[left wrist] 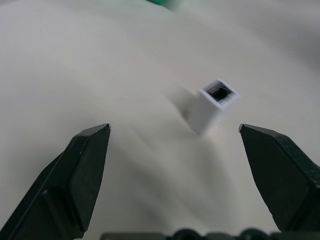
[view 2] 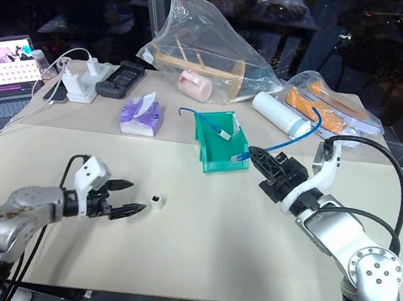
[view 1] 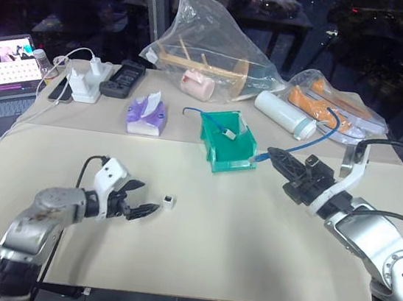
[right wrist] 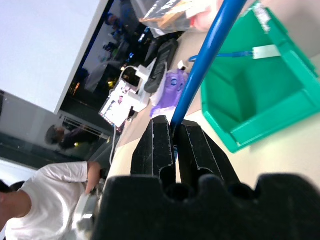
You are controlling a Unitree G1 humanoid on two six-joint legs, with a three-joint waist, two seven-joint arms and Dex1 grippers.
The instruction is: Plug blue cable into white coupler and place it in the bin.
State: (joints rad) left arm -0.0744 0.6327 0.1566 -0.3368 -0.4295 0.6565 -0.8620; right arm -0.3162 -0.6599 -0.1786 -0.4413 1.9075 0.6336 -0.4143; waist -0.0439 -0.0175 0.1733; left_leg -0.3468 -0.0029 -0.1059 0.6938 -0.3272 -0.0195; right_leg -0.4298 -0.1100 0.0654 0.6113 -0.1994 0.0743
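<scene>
Next, the left gripper grabs the coupler by its flat facing sides, because the coupler's dark socket point(left wrist: 219, 92) opens at its top.
The white coupler point(view 1: 169, 202) stands on the beige table, its dark socket facing up point(left wrist: 215, 102). My left gripper point(view 1: 147, 200) hovers low just left of it, open, with the coupler a little beyond its fingertips point(left wrist: 85, 165). My right gripper point(view 1: 272, 157) is shut on the blue cable point(view 1: 316, 139) near its plug end, held above the table beside the right of the teal bin point(view 1: 233, 162). From the gripper the cable arcs back toward the table's far right. Inside the bin lies another thin blue cord with a small white piece point(view 1: 224, 130).
Along the back stand a white power adapter point(view 1: 84, 84), a black device point(view 1: 124, 79), a purple tissue pack point(view 1: 147, 114), a plastic bag with a wooden frame point(view 1: 208, 44), a white cylinder point(view 1: 284, 115) and a bag of orange items point(view 1: 334, 105). A laptop point(view 1: 0, 72) sits far left.
</scene>
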